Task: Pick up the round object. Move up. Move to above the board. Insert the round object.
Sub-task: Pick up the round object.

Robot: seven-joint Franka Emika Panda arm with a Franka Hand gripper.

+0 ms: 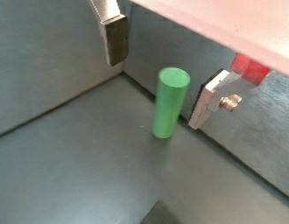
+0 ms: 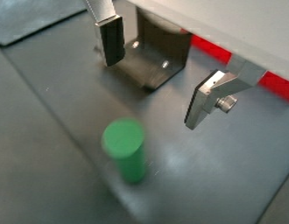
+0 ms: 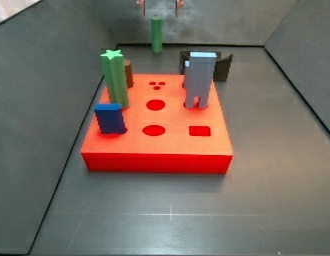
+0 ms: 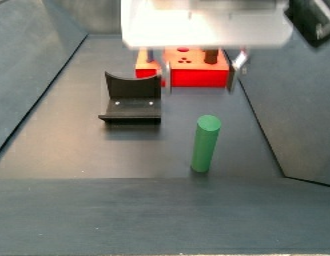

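Observation:
Next, my gripper grabs the green cylinder peg (image 1: pixel 171 103) by its upper part (image 1: pixel 172 81) to put it into the red board.
The round object, a plain green cylinder peg (image 1: pixel 171 103), stands upright on the grey floor, also seen in a wrist view (image 2: pixel 123 149) and in both side views (image 3: pixel 157 35) (image 4: pixel 205 143). My gripper (image 1: pixel 162 70) is open and empty. It hangs above the peg, with one finger (image 1: pixel 116 39) on each side, higher than the peg's top and not touching it. The gripper also shows in a wrist view (image 2: pixel 160 68) and in a side view (image 3: pixel 160 9). The red board (image 3: pixel 154 160) lies on the floor apart from the peg, also seen in a side view (image 4: pixel 195 68).
On the board stand a green star-topped peg (image 3: pixel 114 78), a blue block (image 3: pixel 112 118) and a grey-blue piece (image 3: pixel 199 80). The dark fixture (image 4: pixel 132 98) stands between board and peg, also seen in a wrist view (image 2: pixel 153 61). Grey walls ring the floor.

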